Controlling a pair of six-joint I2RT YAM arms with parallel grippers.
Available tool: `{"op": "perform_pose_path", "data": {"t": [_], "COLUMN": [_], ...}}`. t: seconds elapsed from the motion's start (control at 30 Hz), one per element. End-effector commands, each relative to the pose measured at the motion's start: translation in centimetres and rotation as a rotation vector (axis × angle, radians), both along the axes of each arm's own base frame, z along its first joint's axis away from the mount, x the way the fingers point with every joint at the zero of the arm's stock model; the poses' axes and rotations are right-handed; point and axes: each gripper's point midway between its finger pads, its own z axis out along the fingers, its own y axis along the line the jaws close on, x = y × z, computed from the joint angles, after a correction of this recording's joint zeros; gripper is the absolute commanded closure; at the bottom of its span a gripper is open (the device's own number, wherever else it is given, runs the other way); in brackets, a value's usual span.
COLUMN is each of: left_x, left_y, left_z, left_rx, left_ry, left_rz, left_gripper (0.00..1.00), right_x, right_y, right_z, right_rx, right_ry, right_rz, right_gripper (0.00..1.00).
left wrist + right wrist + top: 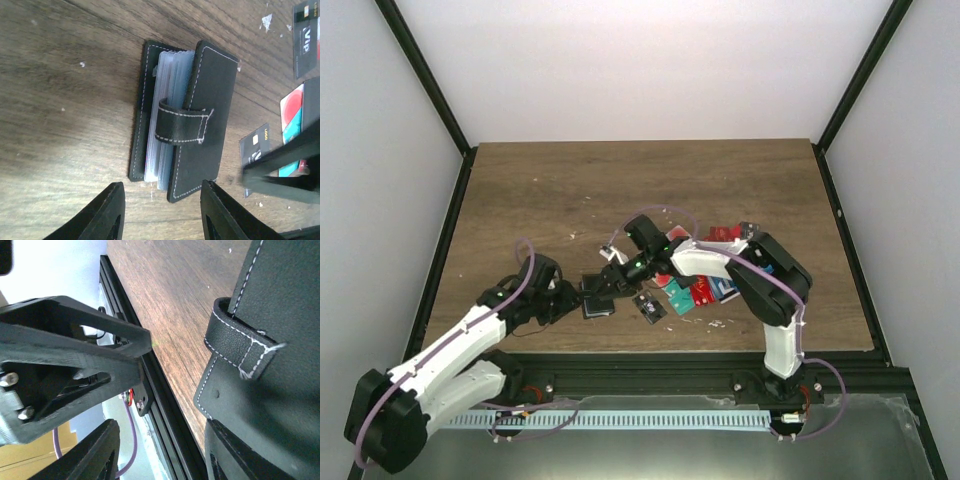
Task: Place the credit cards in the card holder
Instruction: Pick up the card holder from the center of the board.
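My right gripper reaches the card holder next and grabs its folded spine across from the tab, so the sleeves stay free for the credit cards.
The card holder [185, 120] is a black stitched wallet lying on the wood, its light blue-grey sleeves showing between the covers and its tab strapped across them. In the top view it [597, 304] lies between both grippers. My left gripper [162, 217] is open, and the holder is just beyond its fingertips. My right gripper [160, 455] is open, and its right finger [235, 455] rests against the holder's cover [272, 340]. The credit cards [705, 285] lie in a red, teal and blue pile to the right. A black card [649, 307] lies nearer.
The table's black front rail [150, 390] runs close in front of the holder. Black cards [255, 150] and a white, red and teal card [291, 112] lie right of the holder. The left gripper [75, 350] and right gripper [608, 282] are close together.
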Motion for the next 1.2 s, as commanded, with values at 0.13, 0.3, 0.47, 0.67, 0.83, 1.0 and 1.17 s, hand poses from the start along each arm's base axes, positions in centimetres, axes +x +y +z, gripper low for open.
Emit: {"op": "perform_pose_path", "data": {"t": [0.13,0.3,0.47,0.67,0.83,1.0,1.17], "left_x": [2.4,2.7,2.1,0.9,0.2,-0.4,-0.2], "left_y": [-2.1,-1.9,-1.1,-0.2,0.0,-0.1,-0.7], "left_z": [-0.7,-3.0,-5.4,-7.4,-8.2,-8.7,-8.2], "left_rx": [0.003,0.082,0.151,0.186,0.185,0.162,0.124], "left_ry": [-0.030,0.035,0.099,0.162,0.183,0.193,0.175], "left_rz": [-0.101,-0.145,-0.154,-0.147,-0.145,-0.145,-0.152], "left_gripper": [0.60,0.61,0.64,0.78,0.83,0.85,0.85], "right_x": [4.1,3.8,3.2,1.9,1.3,1.4,1.6], "right_y": [-4.3,-5.5,-5.4,-4.1,-2.7,-2.0,-1.4], "right_z": [1.3,-2.4,-4.3,-5.2,-5.1,-5.0,-4.0], "right_rx": [-0.105,-0.211,-0.222,-0.176,-0.116,-0.062,-0.009], "right_ry": [-0.152,-0.098,-0.028,0.057,0.101,0.109,0.110], "right_rz": [-0.153,-0.179,-0.163,-0.125,-0.098,-0.082,-0.075], "right_gripper": [0.40,0.36,0.35,0.35,0.41,0.60,0.76]}}
